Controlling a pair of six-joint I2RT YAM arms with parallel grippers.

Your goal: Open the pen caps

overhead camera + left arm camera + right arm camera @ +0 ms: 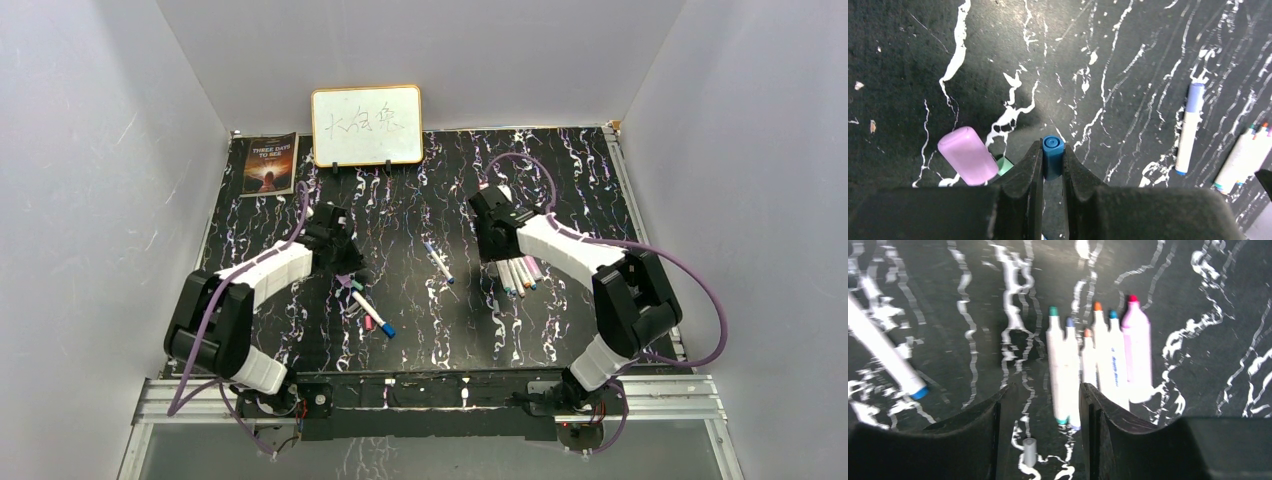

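I will grab the lone white pen by its white body (882, 349) with my right gripper. The pen's cap will then be free for my left gripper to open.
My left gripper (1053, 151) is shut on a short blue pen cap (1053, 145), which stands out past the fingertips above the mat. A pink cap (968, 155) and a teal-green cap (1005, 165) lie just left of the fingers. In the top view this gripper (346, 263) is left of centre, above a white pen with a blue end (373, 313). My right gripper (1046, 388) is open over a row of several white pens (1098, 357) and a thicker pink marker (1137, 350). It also shows in the top view (497, 250). The pen row (520, 272) lies beside it.
A lone white pen (438, 262) lies mid-mat and also shows in the right wrist view (883, 350). A small grey tube (1029, 451) lies between the right fingers. A whiteboard (366, 125) stands and a book (270, 163) lies flat at the back. White walls enclose the mat.
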